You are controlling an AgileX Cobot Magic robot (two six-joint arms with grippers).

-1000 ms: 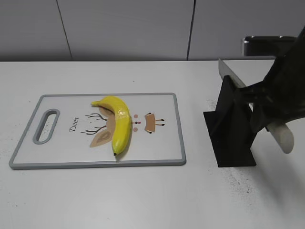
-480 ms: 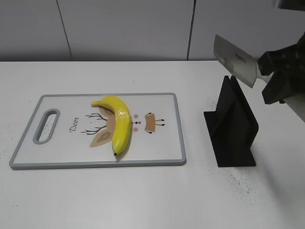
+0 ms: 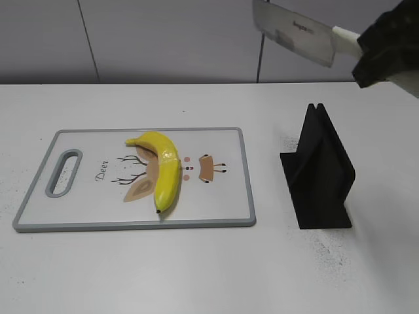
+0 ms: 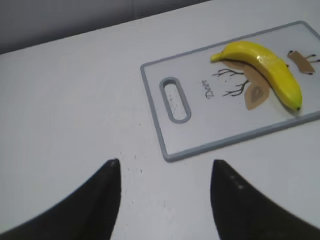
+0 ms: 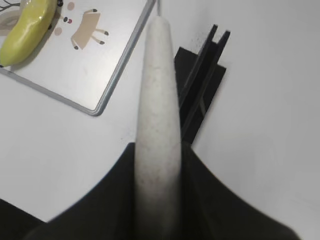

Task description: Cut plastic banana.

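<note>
Next, my left gripper grabs the cleaver by its blade's tip end. The cleaver's white handle then stays held for cutting.
A yellow plastic banana lies on a grey-rimmed white cutting board; it also shows in the left wrist view and the right wrist view. My right gripper is shut on the white handle of a cleaver, whose blade is held high in the air, above and left of the black knife stand. My left gripper is open and empty over bare table, short of the board's handle end. It is out of the exterior view.
The black knife stand also shows in the right wrist view, standing on the white table to the right of the board. A grey panelled wall runs behind the table.
My right gripper has lifted the cleaver out of the black stand and carried it up and to the left. The banana and board have not moved.
</note>
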